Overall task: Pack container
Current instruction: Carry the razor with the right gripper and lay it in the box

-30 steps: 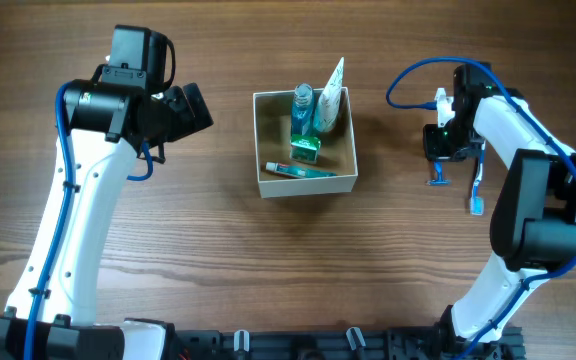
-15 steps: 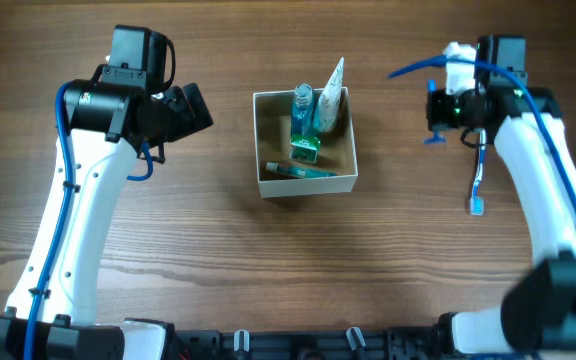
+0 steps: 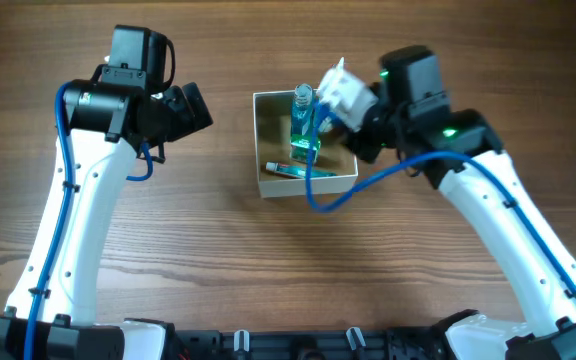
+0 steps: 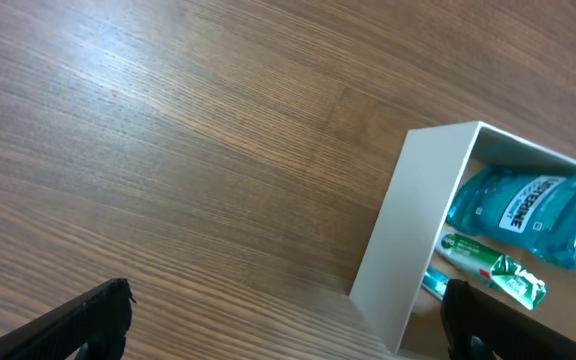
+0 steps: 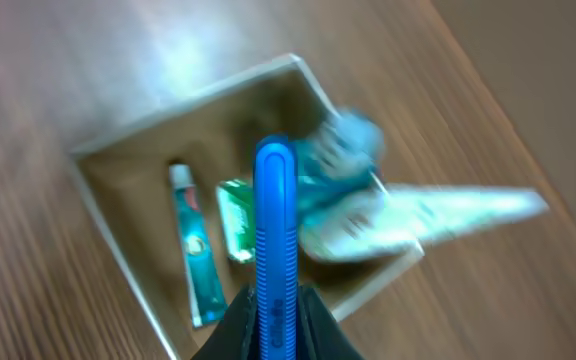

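The razor handle hangs high across the green carton [image 3: 305, 150], its held end over the white box's side. It would end across the box's rim, so it is too early to open my right gripper now; I should first lower that gripper about 6 cm and move it about 4 cm to the left.
The container [image 3: 259, 150] is a square cream-walled box at the table's middle. It holds a blue mouthwash bottle [image 3: 301, 112], a green carton [image 3: 305, 150], a teal toothpaste tube [image 3: 298, 171] and a white tube [image 5: 438, 214]. My right gripper [image 5: 275, 322] is shut on a blue razor handle [image 5: 275, 220] and hangs over the container's right part [image 3: 360, 120]. The razor itself does not show in the overhead view. My left gripper [image 3: 194, 108] is open and empty, left of the container; its wrist view shows the container's near wall [image 4: 418, 220] and the bottle [image 4: 526, 210].
A blue cable [image 3: 320, 195] from the right arm loops over the container's front edge. Bare wooden table [image 3: 218, 260] surrounds the container. The right wrist view is motion-blurred.
My right arm has swung left from the table's right side to over the container, carrying the blue razor. The left arm has not moved.
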Robot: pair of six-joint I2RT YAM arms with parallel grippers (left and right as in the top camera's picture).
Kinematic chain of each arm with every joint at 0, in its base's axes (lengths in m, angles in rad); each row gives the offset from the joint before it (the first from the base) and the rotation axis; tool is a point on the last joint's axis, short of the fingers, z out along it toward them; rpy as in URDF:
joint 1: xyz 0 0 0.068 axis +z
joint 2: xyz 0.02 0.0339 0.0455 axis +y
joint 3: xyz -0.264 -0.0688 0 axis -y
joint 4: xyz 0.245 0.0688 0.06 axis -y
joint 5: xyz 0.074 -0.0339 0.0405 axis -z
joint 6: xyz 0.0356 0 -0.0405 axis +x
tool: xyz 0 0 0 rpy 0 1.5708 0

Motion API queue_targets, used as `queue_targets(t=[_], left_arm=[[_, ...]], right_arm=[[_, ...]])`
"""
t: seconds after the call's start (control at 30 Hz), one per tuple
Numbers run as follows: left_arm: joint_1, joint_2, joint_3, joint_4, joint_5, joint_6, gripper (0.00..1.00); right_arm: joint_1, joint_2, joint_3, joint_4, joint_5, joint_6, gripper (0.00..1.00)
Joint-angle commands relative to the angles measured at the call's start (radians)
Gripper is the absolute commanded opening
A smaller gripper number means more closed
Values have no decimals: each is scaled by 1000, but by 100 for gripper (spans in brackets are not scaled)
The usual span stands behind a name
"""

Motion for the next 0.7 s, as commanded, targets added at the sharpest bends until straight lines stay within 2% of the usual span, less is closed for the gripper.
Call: queue_targets(t=[0.0,0.23,0.37,0.67], left_arm=[[56,-9,7,2,12,-40,100],[164,-9,7,-4,42,-38,100],[170,-9,7,-6,42,-34,100],[170,-9,7,-6,42,-31,100]], right_arm=[[53,53,5,10,-16,-102,4],[78,147,5,16,-16,-102,5],[78,203,5,16,-16,-102,25],[78,248,5,13,-16,-70,46]])
